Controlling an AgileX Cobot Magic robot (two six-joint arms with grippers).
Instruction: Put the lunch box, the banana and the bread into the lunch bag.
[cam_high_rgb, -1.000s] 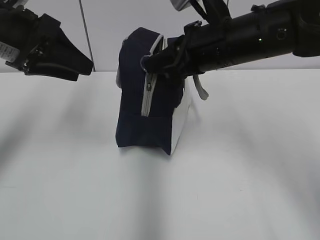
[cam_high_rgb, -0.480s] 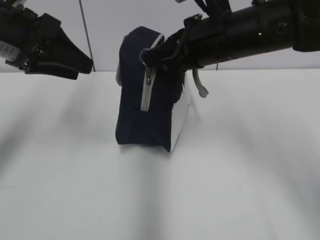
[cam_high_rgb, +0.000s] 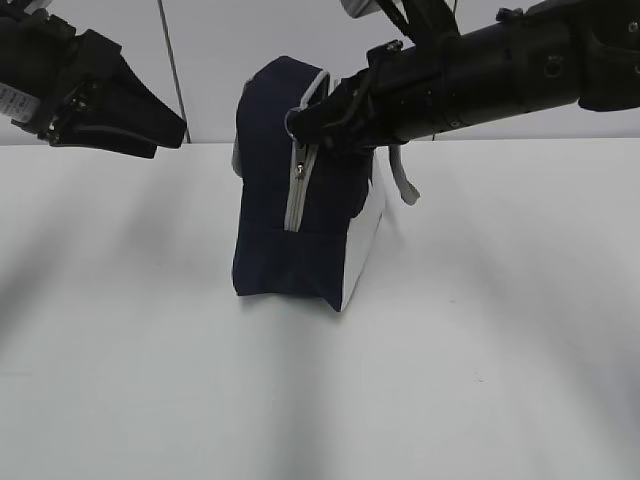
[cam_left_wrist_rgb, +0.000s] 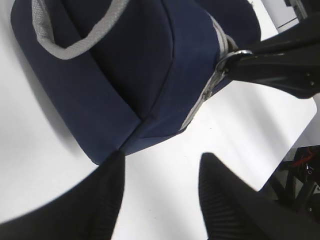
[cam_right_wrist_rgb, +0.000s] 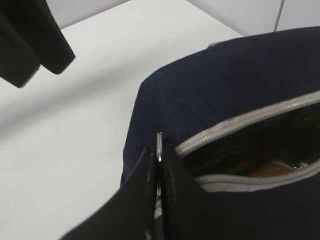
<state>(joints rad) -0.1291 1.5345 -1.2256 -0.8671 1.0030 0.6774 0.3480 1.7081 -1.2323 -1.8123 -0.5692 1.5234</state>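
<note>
The robot's left gripper should next pinch the lunch bag (cam_high_rgb: 290, 240) by its folded upper corner (cam_high_rgb: 243, 146), because that corner sticks out as a fold while the fabric side panel of the lunch bag spreads flat.
The navy lunch bag (cam_high_rgb: 290, 240) stands upright mid-table, with its white side panel (cam_high_rgb: 365, 235) facing right. My right gripper (cam_high_rgb: 300, 120) is shut on the metal ring pull (cam_right_wrist_rgb: 159, 141) of the grey zipper (cam_high_rgb: 297, 190) at the bag's top. In the right wrist view the zipper gapes beside the fingers, and something brown (cam_right_wrist_rgb: 265, 169) shows inside the lunch bag (cam_right_wrist_rgb: 210, 105). The lunch box and the banana are hidden. My left gripper (cam_left_wrist_rgb: 160, 162) hangs open and empty over the table, near the corner of the lunch bag (cam_left_wrist_rgb: 125, 75).
A grey strap handle (cam_high_rgb: 403, 180) dangles off the bag's right side, and another strap (cam_left_wrist_rgb: 75, 45) lies over the bag's side in the left wrist view. The left arm (cam_high_rgb: 90, 90) hovers high at the left. White table (cam_high_rgb: 320, 400) surrounds the bag.
The right gripper rose slightly with the ring pull, then settled a little lower and to the right. The bag swayed with it. The left arm stayed still.
</note>
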